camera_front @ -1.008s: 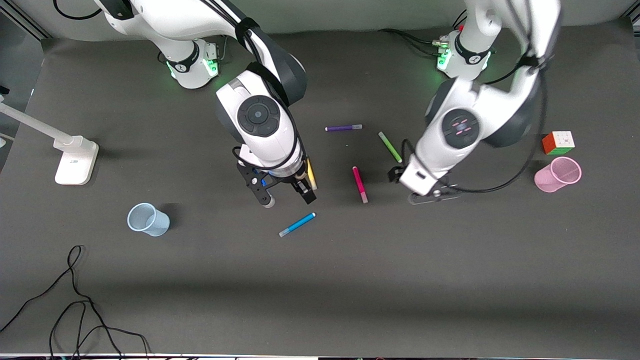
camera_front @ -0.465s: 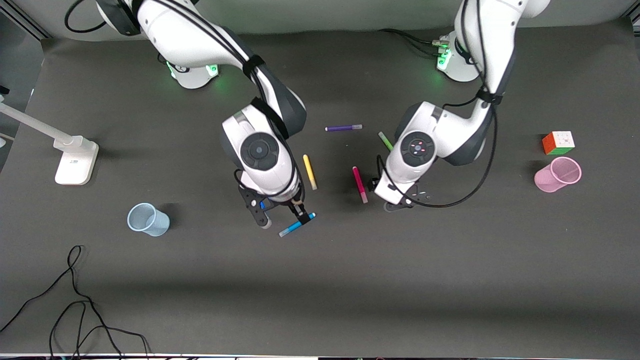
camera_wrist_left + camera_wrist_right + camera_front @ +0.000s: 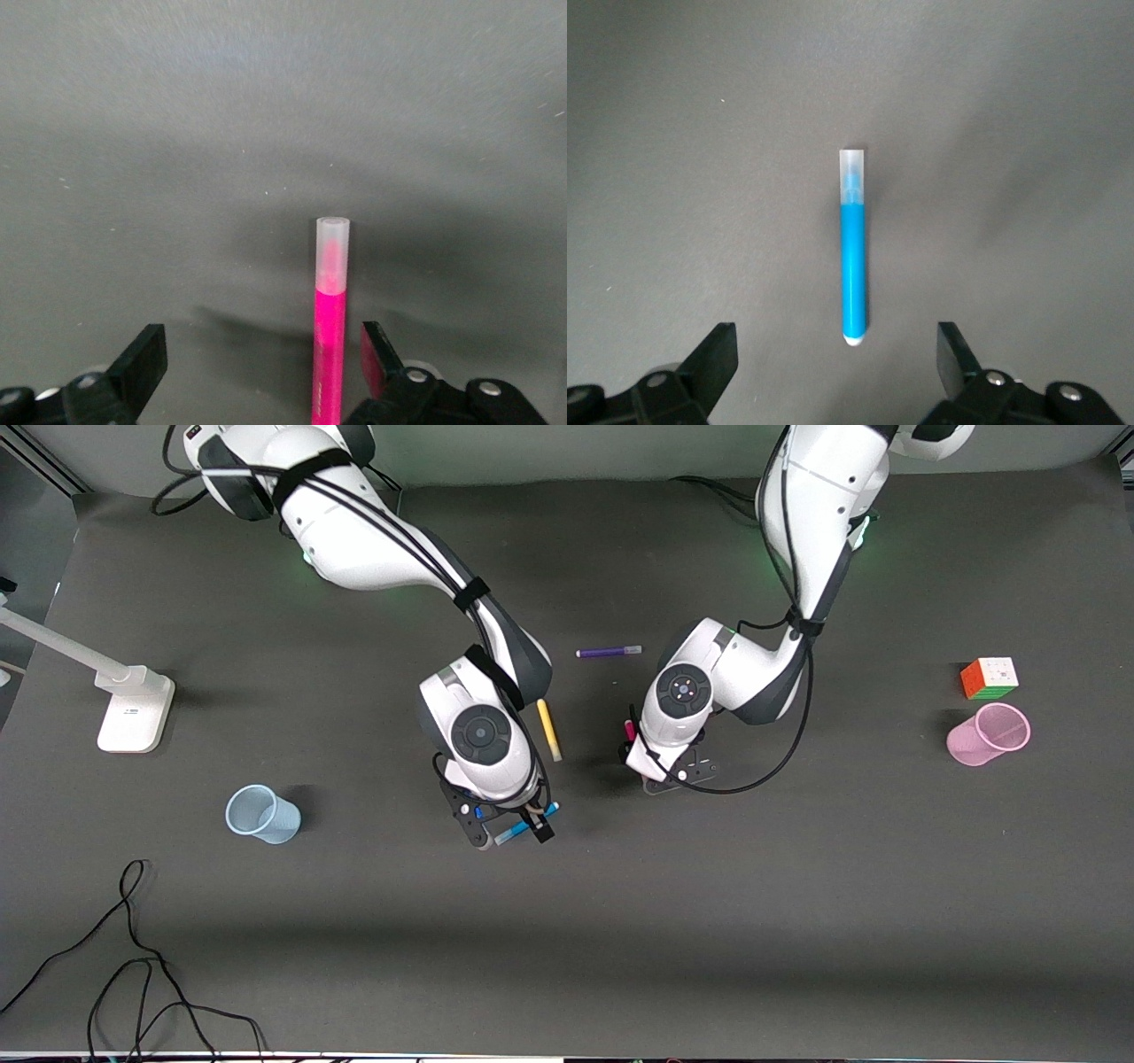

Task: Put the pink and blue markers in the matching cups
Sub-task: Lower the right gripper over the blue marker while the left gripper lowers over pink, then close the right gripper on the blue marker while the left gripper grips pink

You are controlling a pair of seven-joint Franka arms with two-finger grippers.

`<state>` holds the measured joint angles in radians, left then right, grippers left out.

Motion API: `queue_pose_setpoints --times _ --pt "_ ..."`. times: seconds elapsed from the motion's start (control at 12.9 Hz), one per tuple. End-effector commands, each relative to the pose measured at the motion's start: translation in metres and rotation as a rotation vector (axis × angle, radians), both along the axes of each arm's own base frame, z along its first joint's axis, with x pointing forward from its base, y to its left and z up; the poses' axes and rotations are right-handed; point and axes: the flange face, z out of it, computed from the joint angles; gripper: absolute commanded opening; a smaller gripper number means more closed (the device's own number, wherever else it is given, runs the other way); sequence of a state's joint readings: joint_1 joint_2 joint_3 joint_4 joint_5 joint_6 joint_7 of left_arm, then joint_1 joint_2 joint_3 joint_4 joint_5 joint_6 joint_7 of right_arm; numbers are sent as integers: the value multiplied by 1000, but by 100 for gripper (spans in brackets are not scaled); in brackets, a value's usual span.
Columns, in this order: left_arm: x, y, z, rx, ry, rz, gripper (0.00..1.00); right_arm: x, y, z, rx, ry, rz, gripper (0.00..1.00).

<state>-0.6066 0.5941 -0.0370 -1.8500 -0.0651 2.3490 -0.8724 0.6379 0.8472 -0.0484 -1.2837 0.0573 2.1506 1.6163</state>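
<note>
Next, the left gripper grabs the pink marker by its body below the cap.
The blue marker lies flat on the dark table. My right gripper hangs open low over it, a finger on each side, not touching it. The pink marker lies mostly hidden under my left gripper. That gripper is open and straddles it, one finger close beside the marker. The pale blue cup stands toward the right arm's end of the table. The pink cup stands toward the left arm's end.
A yellow marker lies between the two grippers. A purple marker lies farther from the front camera. A colour cube sits beside the pink cup. A white stand and loose cables occupy the right arm's end.
Both arms came down. The right gripper moved toward the front camera onto the blue marker. The left gripper slid sideways over the pink marker and now covers the green one.
</note>
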Motion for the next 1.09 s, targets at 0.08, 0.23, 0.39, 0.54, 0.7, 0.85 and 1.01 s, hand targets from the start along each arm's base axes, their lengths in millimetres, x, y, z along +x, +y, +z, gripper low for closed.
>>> queue_pose_setpoints --times 0.08,0.23,0.39,0.54,0.7,0.85,1.01 --pt "-7 -8 -14 18 12 39 87 3 1 -35 -18 -16 -6 100" --pt "-8 -9 -15 19 12 40 70 1 1 -43 -24 -7 2 100" --pt "-8 -9 -15 19 12 40 20 -1 0 -55 -29 8 0 100" --pt "-8 -9 -15 20 13 37 10 -2 1 -58 -28 14 -2 100" --pt "-8 -7 -18 22 16 32 0 -4 1 -69 -34 25 0 100" --pt "-7 -6 -19 25 21 30 0 -6 4 -71 -32 29 4 100" --pt "-3 0 -9 27 25 36 0 -8 9 -72 -23 14 10 100"
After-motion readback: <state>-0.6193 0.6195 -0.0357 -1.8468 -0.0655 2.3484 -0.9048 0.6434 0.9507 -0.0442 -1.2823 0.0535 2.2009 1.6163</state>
